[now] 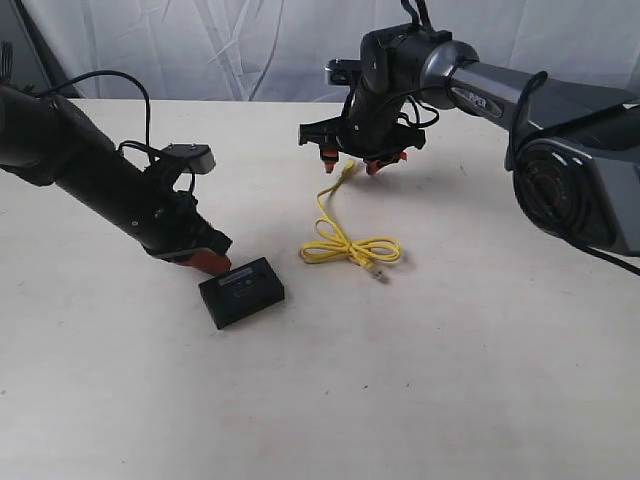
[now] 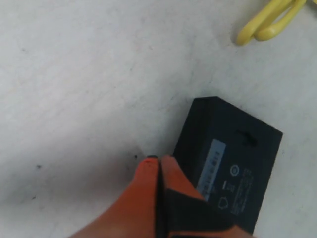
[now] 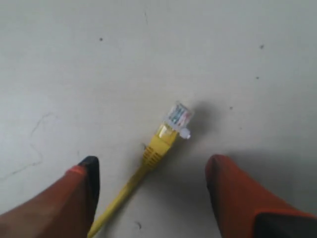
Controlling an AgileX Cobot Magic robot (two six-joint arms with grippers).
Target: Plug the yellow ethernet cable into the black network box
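Observation:
The right gripper will next grab the cable by its yellow plug boot (image 1: 347, 169), to plug the yellow ethernet cable into the black network box (image 1: 241, 291).
The yellow ethernet cable (image 1: 349, 246) lies on the table in a loose bow knot. One clear plug (image 1: 377, 272) points toward the front. The other plug (image 3: 178, 115) lies on the table just beyond my right gripper (image 3: 152, 166), which hovers open over that end with the cord running between its orange fingers (image 3: 233, 188). In the exterior view the right gripper (image 1: 350, 158) is above the cable's far end. The black network box (image 1: 241, 291) lies flat, label up. My left gripper (image 2: 159, 161) is shut and empty, its tips at the box's (image 2: 233, 158) edge.
The pale tabletop (image 1: 450, 380) stretches around the cable and box. A white cloth backdrop (image 1: 200, 40) hangs behind. The right arm's bulky elbow (image 1: 575, 190) shows at the right edge. A loop of the yellow cable (image 2: 270, 22) shows in the left wrist view.

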